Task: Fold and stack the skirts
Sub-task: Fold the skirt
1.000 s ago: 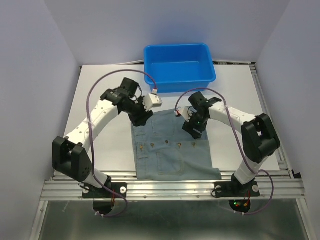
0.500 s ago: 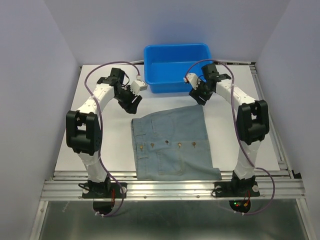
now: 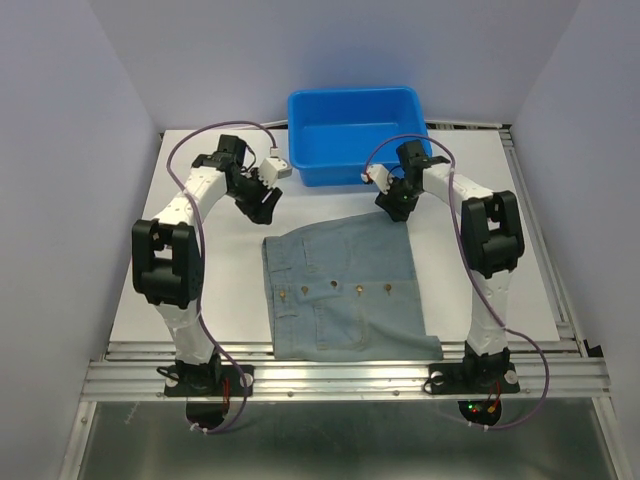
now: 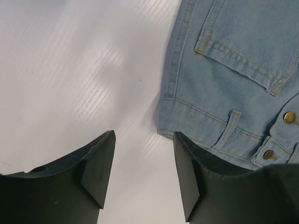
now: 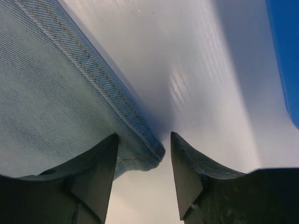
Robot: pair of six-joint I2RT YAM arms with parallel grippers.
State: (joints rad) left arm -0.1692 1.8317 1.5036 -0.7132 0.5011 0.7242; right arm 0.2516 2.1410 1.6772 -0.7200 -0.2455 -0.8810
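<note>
Next, my left gripper takes hold of the skirt's far banded corner (image 3: 269,243) (image 4: 165,125) to fold the skirt evenly.
One grey-blue denim skirt (image 3: 345,285) lies flat in the middle of the table, with a row of brass buttons across it. My left gripper (image 3: 264,206) is open and empty over bare table, just beyond the skirt's far left corner. In the left wrist view the gripper (image 4: 143,154) frames white table, and the skirt's banded corner (image 4: 224,93) with a belt loop lies to the upper right. My right gripper (image 3: 393,205) is open at the far right corner. In the right wrist view (image 5: 142,154) the skirt's stitched corner (image 5: 135,149) lies between the open jaws, by the right finger (image 5: 93,172).
The rigid blue tub (image 3: 360,135) stands at the back centre, just beyond both grippers, and its edge shows in the right wrist view (image 5: 287,56). The white table top (image 3: 200,280) ends at a metal rail (image 3: 340,375) at the front.
Both arms have drawn back from over the skirt's far edge towards the tub. In the last half second the right gripper came down to the far right corner. The left barely moved.
</note>
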